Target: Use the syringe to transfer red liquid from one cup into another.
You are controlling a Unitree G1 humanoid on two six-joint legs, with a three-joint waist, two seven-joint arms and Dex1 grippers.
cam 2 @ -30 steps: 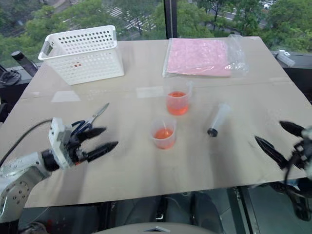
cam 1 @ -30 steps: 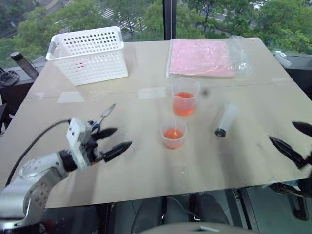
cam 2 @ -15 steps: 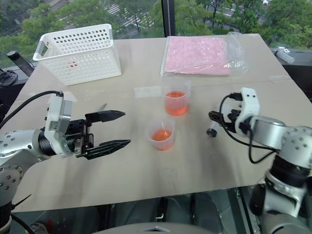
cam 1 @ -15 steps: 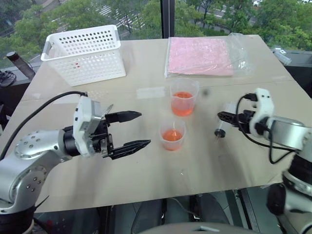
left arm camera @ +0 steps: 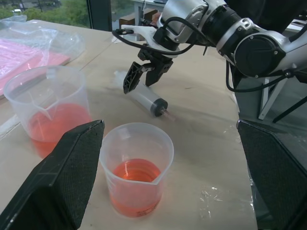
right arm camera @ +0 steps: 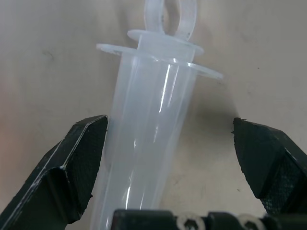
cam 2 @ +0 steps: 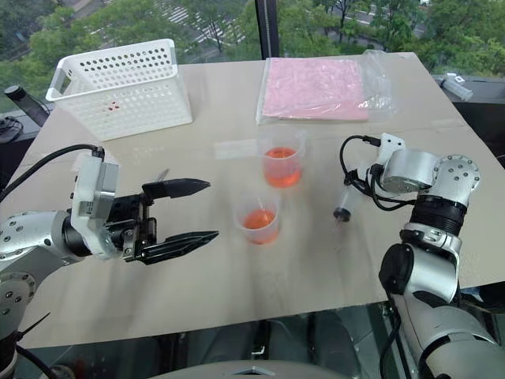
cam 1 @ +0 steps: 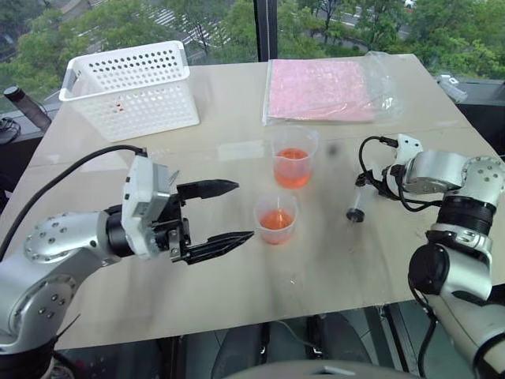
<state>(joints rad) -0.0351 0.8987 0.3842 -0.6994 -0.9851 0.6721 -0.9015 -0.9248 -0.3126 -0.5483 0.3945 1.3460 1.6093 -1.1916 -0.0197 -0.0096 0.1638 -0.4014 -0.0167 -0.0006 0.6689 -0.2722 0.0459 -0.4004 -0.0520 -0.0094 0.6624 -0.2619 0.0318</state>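
Observation:
The syringe's plunger [right arm camera: 170,17] has to stay free to draw red liquid, so my right gripper will grab the syringe by its body [right arm camera: 144,120] next.
The clear syringe [cam 1: 359,203] lies flat on the table, black plunger tip toward me, to the right of the cups. My right gripper [right arm camera: 170,125] stands open astride its barrel near the flanged end, one finger [right arm camera: 79,167] close against the barrel, the other well clear. The taller beaker [cam 1: 293,156] holds orange-red liquid [cam 1: 293,169] at mid-table. Just in front of it stands the shorter cup [cam 1: 276,219], also with red liquid in its bottom. Left of that cup, my left gripper [cam 1: 245,211] hovers open and empty, pointing at it.
A white perforated basket [cam 1: 130,87] stands at the back left. A clear bag of pink sheets [cam 1: 319,88] lies at the back right. Scissors [cam 2: 162,175] lie partly hidden behind my left hand. The table's front edge [cam 1: 260,312] runs just below my arms.
My right gripper has swung in from the table's right edge and now straddles the syringe. My left gripper has risen and moved right toward the shorter cup.

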